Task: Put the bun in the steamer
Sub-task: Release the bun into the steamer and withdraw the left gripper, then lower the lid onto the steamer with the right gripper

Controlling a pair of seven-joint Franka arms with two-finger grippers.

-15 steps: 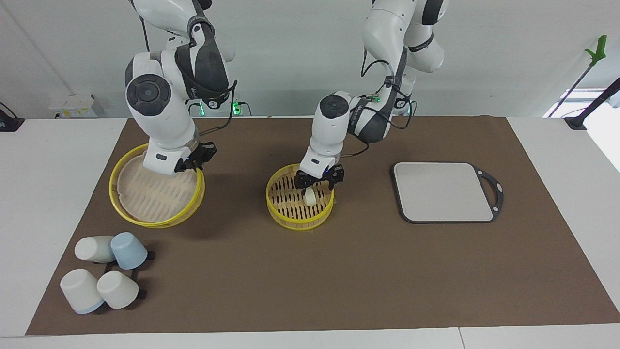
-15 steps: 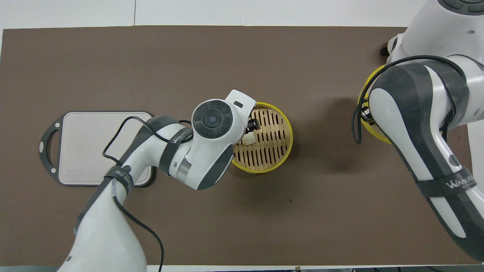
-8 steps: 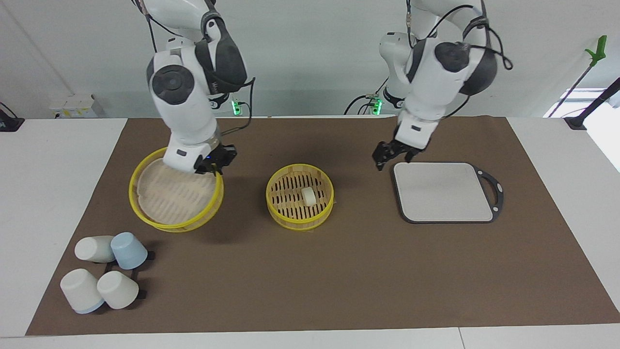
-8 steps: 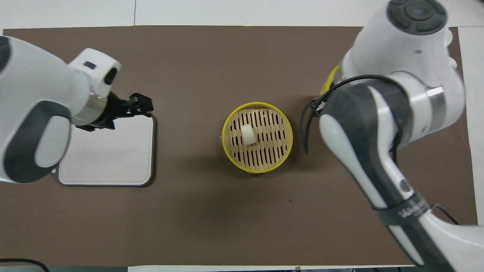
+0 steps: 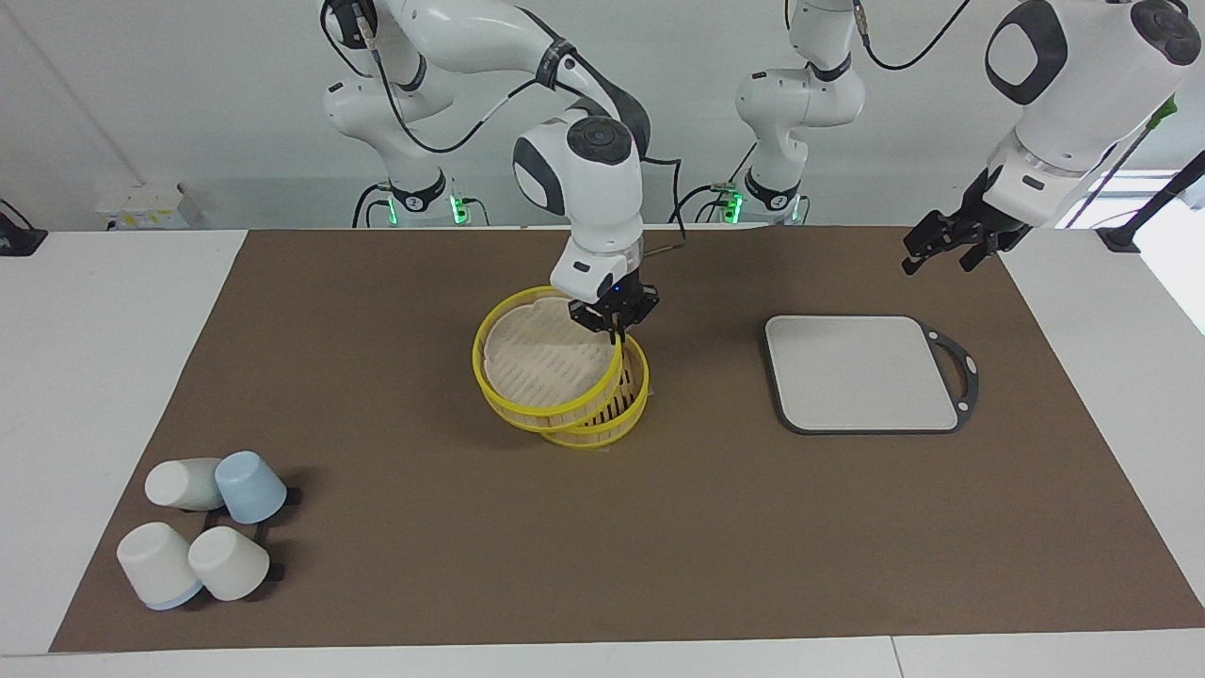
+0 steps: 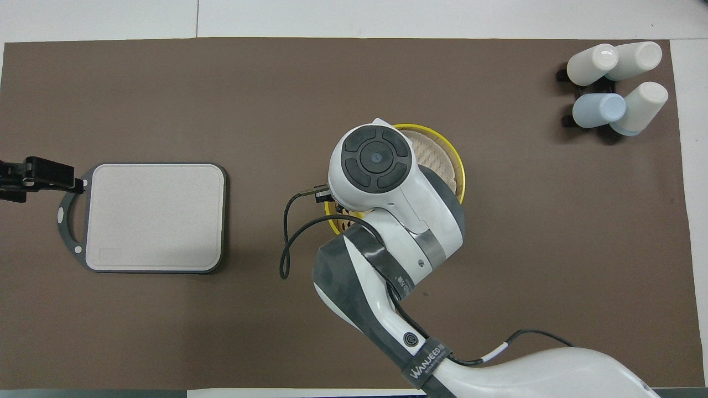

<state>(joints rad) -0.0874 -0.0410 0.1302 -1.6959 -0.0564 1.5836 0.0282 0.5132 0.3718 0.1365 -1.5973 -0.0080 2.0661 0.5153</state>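
I need to keep the lid in my right gripper and lower it about 5 cm while moving it about 5 cm across, toward the steamer's centre, until it rests on the steamer's rim. It's too early to let go, because the lid is hanging tilted and off-centre above that rim.
The steamer (image 5: 631,403) stands mid-mat; only its edge shows under the lid (image 5: 541,356). My right gripper (image 5: 614,328) is shut on the lid's yellow rim and holds it tilted over the steamer, covering most of it. The bun is hidden under the lid. In the overhead view my right arm covers the steamer; only part of the lid (image 6: 441,157) and a bit of the steamer's rim (image 6: 332,214) show. My left gripper (image 5: 951,250) is open and empty, raised over the mat's edge at the left arm's end, and shows by the board's handle in the overhead view (image 6: 33,174).
A grey square board (image 5: 861,372) with a black handle lies toward the left arm's end (image 6: 155,215). Several white and pale-blue cups (image 5: 202,532) sit upside down on a black rack at the mat's corner at the right arm's end, farthest from the robots (image 6: 614,83).
My right gripper has carried the lid from the right arm's end to over the steamer, hiding the bun. My left gripper let go of the bun and withdrew past the board, rising.
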